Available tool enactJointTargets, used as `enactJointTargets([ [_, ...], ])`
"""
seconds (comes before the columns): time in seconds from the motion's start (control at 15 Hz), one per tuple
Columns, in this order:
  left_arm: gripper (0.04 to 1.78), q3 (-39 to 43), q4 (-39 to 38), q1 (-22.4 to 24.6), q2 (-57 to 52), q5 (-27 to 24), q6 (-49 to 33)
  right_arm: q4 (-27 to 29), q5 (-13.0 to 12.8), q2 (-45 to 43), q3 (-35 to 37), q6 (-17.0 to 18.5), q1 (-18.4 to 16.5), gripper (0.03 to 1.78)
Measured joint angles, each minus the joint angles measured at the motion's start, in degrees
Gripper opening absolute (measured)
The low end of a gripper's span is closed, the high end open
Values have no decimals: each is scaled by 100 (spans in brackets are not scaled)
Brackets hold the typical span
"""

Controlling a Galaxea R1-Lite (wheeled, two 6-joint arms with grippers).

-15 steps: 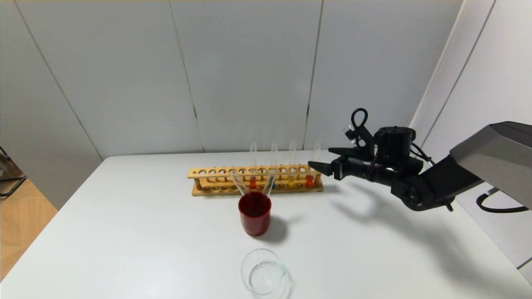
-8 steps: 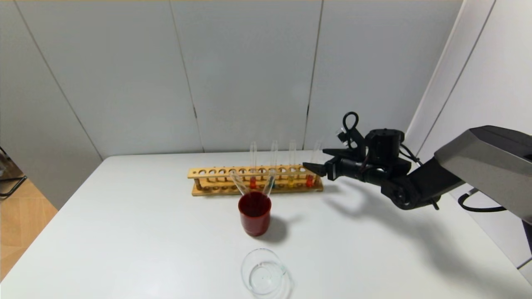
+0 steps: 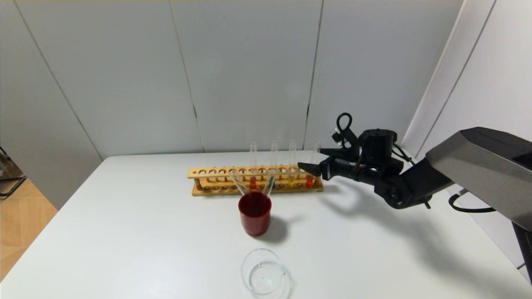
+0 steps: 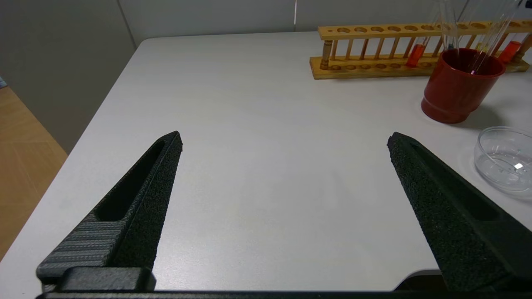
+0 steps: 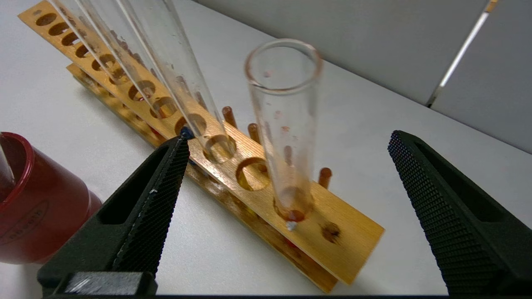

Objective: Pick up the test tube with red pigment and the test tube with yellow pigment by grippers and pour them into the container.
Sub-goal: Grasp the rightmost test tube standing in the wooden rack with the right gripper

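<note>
I will next use my right gripper to grab the red-pigment test tube by its bare glass above the rack (image 5: 287, 124), since the wooden rack closes around the tube's lower end.
The test tube with red pigment (image 3: 310, 179) stands upright in the last filled hole at the right end of a wooden rack (image 3: 216, 172). My right gripper (image 3: 311, 160) is open. In the right wrist view this gripper (image 5: 287, 139) has a finger on each side of that tube (image 5: 282, 124) without touching it. The test tube with yellow pigment (image 3: 291, 174) stands two holes to the left, also seen in the right wrist view (image 5: 183, 83). The clear glass container (image 3: 264, 276) sits at the table's front. My left gripper (image 4: 284, 137) is open and empty over bare table, out of the head view.
A dark red cup (image 3: 254, 214) with two empty tubes leaning in it stands between the rack and the container. The rack also holds a teal tube (image 3: 273, 178) and a second red tube (image 3: 252, 182). The table edge drops off at the left.
My right gripper has moved left toward the rack's right end and now straddles the rightmost red tube. The tubes, cup and container have not moved.
</note>
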Motion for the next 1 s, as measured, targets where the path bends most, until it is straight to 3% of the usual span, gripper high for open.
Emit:
enactJointTargets([
  [0.13, 175, 0, -1, 0, 0, 2, 0, 0, 0, 34, -15, 0, 11, 172],
  [0.33, 175, 0, -1, 0, 0, 0, -2, -20, -22, 63, -17, 5, 55, 149],
  [0.47, 175, 0, -1, 0, 0, 2, -2, -20, -33, 69, -13, 7, 66, 121],
  [0.73, 175, 0, 0, 0, 0, 0, -2, -22, -43, 76, -11, 10, 78, 49],
  [0.8, 175, 0, -1, 0, 0, 2, -2, -30, -48, 80, -11, 10, 74, 39],
  [1.0, 175, 0, -1, -2, 0, 6, 0, -52, -54, 91, -20, 2, 99, 34],
])
